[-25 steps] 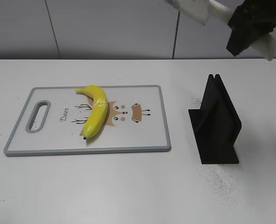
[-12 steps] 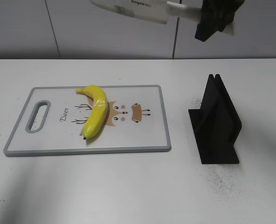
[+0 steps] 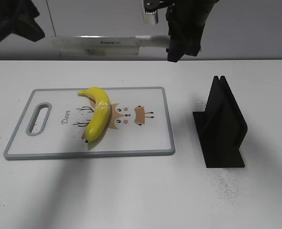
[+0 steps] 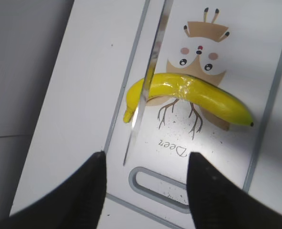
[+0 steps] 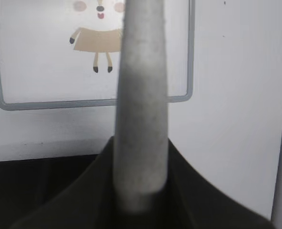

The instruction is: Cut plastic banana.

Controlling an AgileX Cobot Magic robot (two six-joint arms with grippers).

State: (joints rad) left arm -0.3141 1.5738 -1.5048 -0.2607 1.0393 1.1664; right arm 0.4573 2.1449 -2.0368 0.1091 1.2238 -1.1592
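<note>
My left gripper will hold the blade by its tip end [image 3: 65, 45] next. It will keep the knife steady over the banana [image 3: 98, 114] as the knife cuts.
The plastic banana [image 3: 98, 114] lies yellow and curved on the white cutting board [image 3: 88, 153], left of its deer print. My right gripper [image 3: 181, 36] is shut on the handle of a white-bladed knife [image 3: 107, 44] and holds it level in the air beyond the board's far edge, blade pointing left. The right wrist view shows the grey handle [image 5: 141, 119] between the gripper's [image 5: 141, 191] jaws. My left gripper [image 3: 17, 21] hangs open and empty at the top left. In the left wrist view it [image 4: 146, 157] is high above the board, with the knife blade [image 4: 148, 86] edge-on across the banana's [image 4: 198, 95] stem end.
A black knife stand [image 3: 222, 129] sits on the white table right of the board. The board has a grey rim [image 4: 271, 95] and a handle slot [image 3: 38, 119] at its left end. A grey wall runs behind the table.
My right gripper has carried the knife down and left from the upper right, and the blade has levelled out. My left gripper has come into view at the top left.
</note>
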